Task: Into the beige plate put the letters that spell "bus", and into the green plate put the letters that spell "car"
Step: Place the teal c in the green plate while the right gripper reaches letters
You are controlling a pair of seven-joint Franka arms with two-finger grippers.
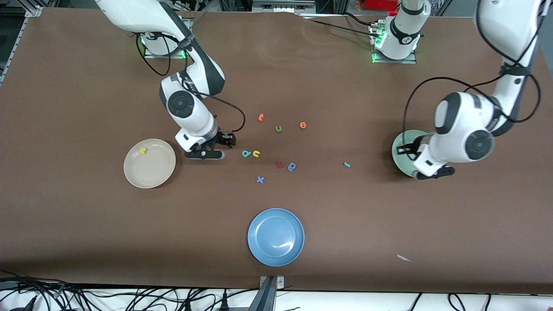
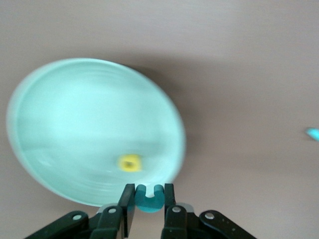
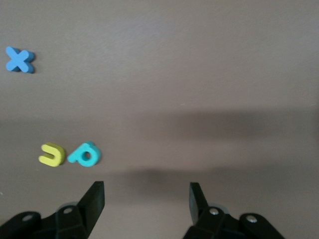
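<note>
The left gripper should keep holding the teal c (image 2: 149, 201) and first move about 7 cm down and about 7 cm across, farther over the green plate, before letting go, as the c hangs at the green plate's near rim (image 2: 118, 194) in the left wrist view.
The left gripper (image 2: 149, 191) is shut on the teal c (image 2: 149, 199) over the rim of the green plate (image 2: 75, 129). A yellow a (image 2: 130, 163) lies in that plate. In the front view the left arm hides most of the green plate (image 1: 398, 147). The teal r (image 1: 346, 164) lies on the table between that plate and the middle. The right gripper (image 3: 147, 196) is open and empty, low over the table beside the teal b (image 3: 84, 154) and yellow u (image 3: 52, 154). A yellow s (image 1: 143, 150) lies in the beige plate (image 1: 149, 172).
Two orange letters (image 1: 261, 117) (image 1: 303, 125), an olive u (image 1: 278, 128), a red letter (image 1: 280, 164), a blue round letter (image 1: 292, 166) and a blue x (image 1: 260, 179) lie mid-table. A blue plate (image 1: 275, 242) sits nearest the front camera. A paper scrap (image 1: 404, 258) lies toward the left arm's end.
</note>
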